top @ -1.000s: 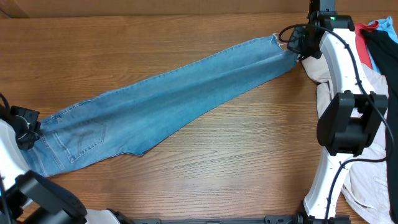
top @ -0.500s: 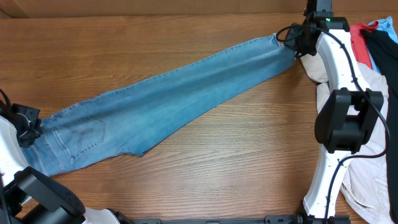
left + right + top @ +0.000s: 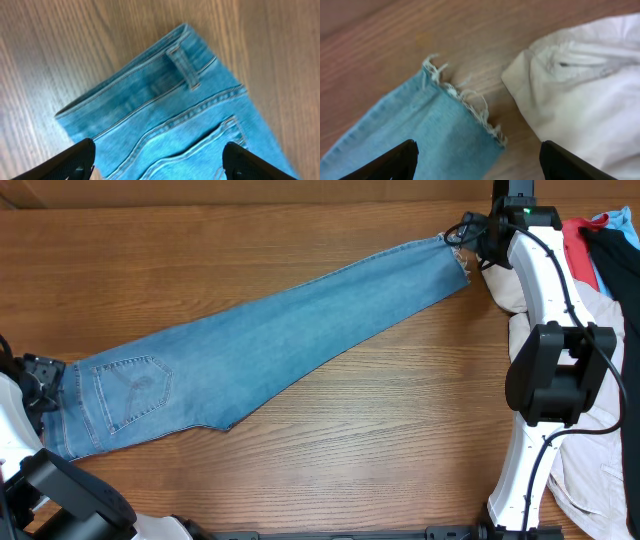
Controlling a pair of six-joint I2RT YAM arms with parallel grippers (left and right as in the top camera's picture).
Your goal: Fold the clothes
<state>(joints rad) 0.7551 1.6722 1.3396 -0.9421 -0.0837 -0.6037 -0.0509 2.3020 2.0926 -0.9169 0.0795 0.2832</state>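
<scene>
The right gripper picks up the light blue jeans (image 3: 270,345) by the frayed hem (image 3: 460,259) next, to fold the leg end of the jeans toward the waist.
The light blue jeans (image 3: 270,345) lie flat and diagonal on the wooden table, waist at the lower left and frayed hem at the upper right. My left gripper (image 3: 42,385) stands open just off the waist end. In the left wrist view its fingers (image 3: 80,157) are spread wide above the waistband (image 3: 150,87) and a back pocket, holding nothing. My right gripper (image 3: 474,242) is open beside the hem. In the right wrist view the frayed hem (image 3: 465,102) lies loose on the wood between and beyond the spread fingers (image 3: 402,160).
A large cream garment (image 3: 600,450) is heaped along the right edge under the right arm, and it shows close to the hem (image 3: 585,90). Red (image 3: 580,240), black (image 3: 612,255) and bright blue (image 3: 615,220) garments lie at the top right corner.
Both grippers went from shut on the jeans to open. The waist end dropped and spread flat, so the back pocket shows fully. The hem settled on the table.
</scene>
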